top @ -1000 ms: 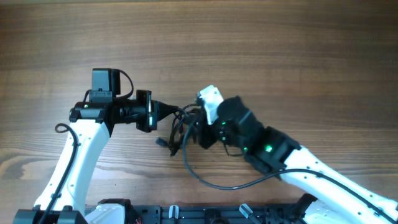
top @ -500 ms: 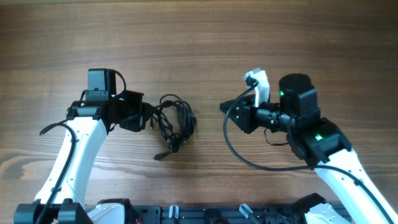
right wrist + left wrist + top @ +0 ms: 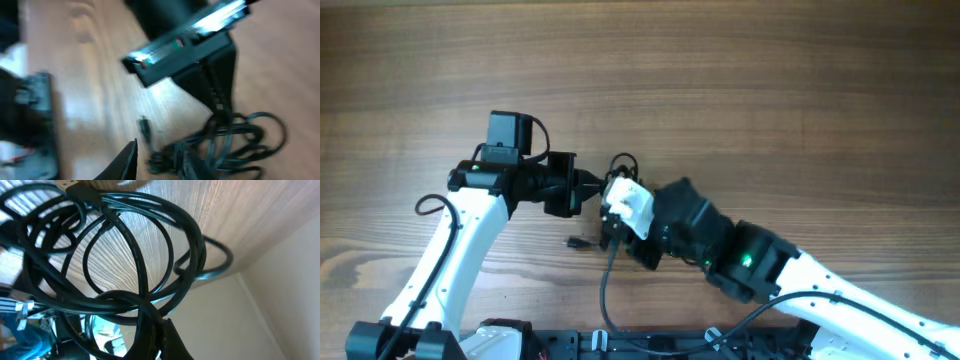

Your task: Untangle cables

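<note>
I will pull out a piece of the cables to untangle them, so next I will grab it with my right gripper beside the bundle that my left gripper holds.
The cables (image 3: 622, 161) are a tangle of thin black cords between the two arms at mid table. One loop shows above the right wrist, and a plug end (image 3: 575, 241) lies on the wood below. My left gripper (image 3: 588, 186) points right and is shut on the bundle. In the left wrist view its fingers (image 3: 159, 340) pinch the strands, and the loops (image 3: 199, 250) fill the frame. My right gripper (image 3: 612, 228) reaches in from the lower right over the bundle. In the blurred right wrist view its jaws (image 3: 160, 165) stand apart with strands of the cables (image 3: 235, 145) between them.
The wooden table (image 3: 770, 80) stretches bare behind and beside the arms. A thicker black arm wire (image 3: 604, 295) runs from the right wrist towards the rail (image 3: 650, 345) at the table's front edge. The left arm's body (image 3: 190, 35) crosses the top of the right wrist view.
Half a second ago the right arm stood off to the right, clear of the bundle. It has swung back left over the cables with its jaws parting. The left gripper moved slightly right, still gripping.
</note>
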